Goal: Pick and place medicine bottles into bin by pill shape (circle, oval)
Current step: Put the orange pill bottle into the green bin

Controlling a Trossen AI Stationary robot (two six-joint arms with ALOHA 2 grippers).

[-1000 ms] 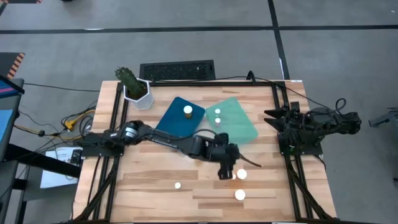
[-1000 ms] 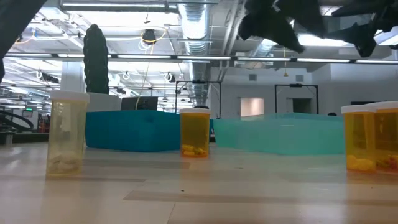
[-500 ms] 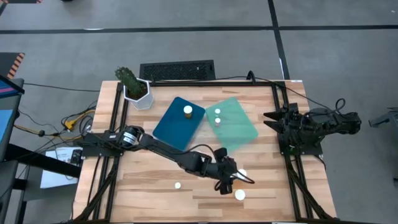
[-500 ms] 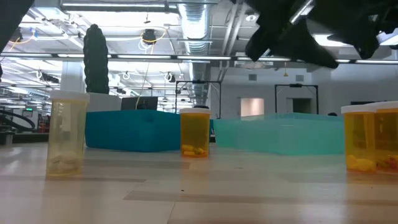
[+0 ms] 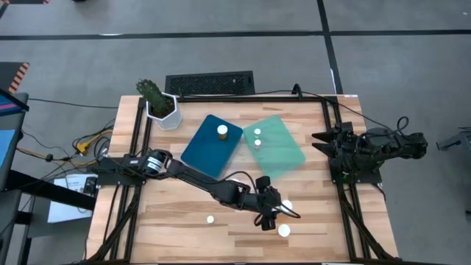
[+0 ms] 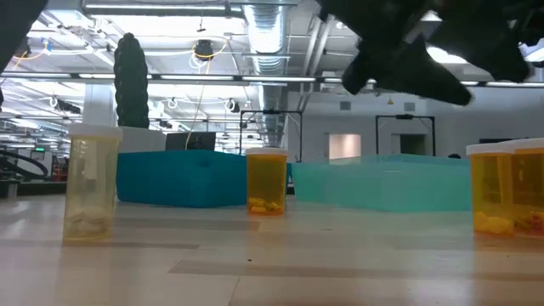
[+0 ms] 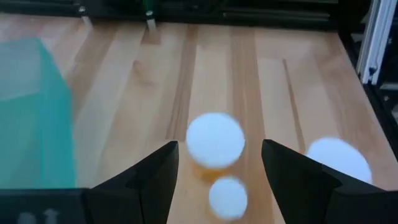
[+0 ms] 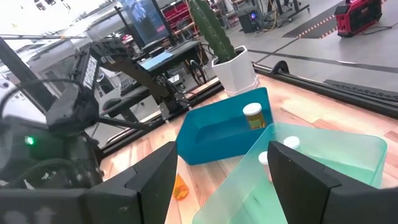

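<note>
My left gripper's fingers are still above the small white cap and closing now would miss, so it is too early to close. Next it moves lower.
My left gripper (image 5: 268, 212) is open and hangs over the near middle of the table, above a group of white-capped medicine bottles. In the left wrist view its fingers stand on either side of one cap (image 7: 214, 139) without touching it. A smaller cap (image 7: 228, 198) and a third cap (image 7: 339, 159) are close by. Two caps (image 5: 287, 206) (image 5: 283, 230) show beside the gripper, and a lone bottle (image 5: 210, 218) stands to the left. The blue tray (image 5: 206, 147) holds one bottle (image 5: 222, 131). The green tray (image 5: 283, 151) holds two bottles (image 5: 257, 138). My right gripper (image 5: 321, 138) waits open at the table's right edge.
A cactus in a white hexagonal pot (image 5: 162, 107) stands at the far left corner, with a dark keyboard (image 5: 210, 82) behind the far edge. In the low view a pale bottle (image 6: 89, 183), an amber bottle (image 6: 266, 181) and wide amber bottles (image 6: 506, 189) stand upright on the wood.
My left gripper has moved toward the table's near edge and a little down, coming over the group of bottles near the middle front. It has then nearly stopped. No bottle has moved.
</note>
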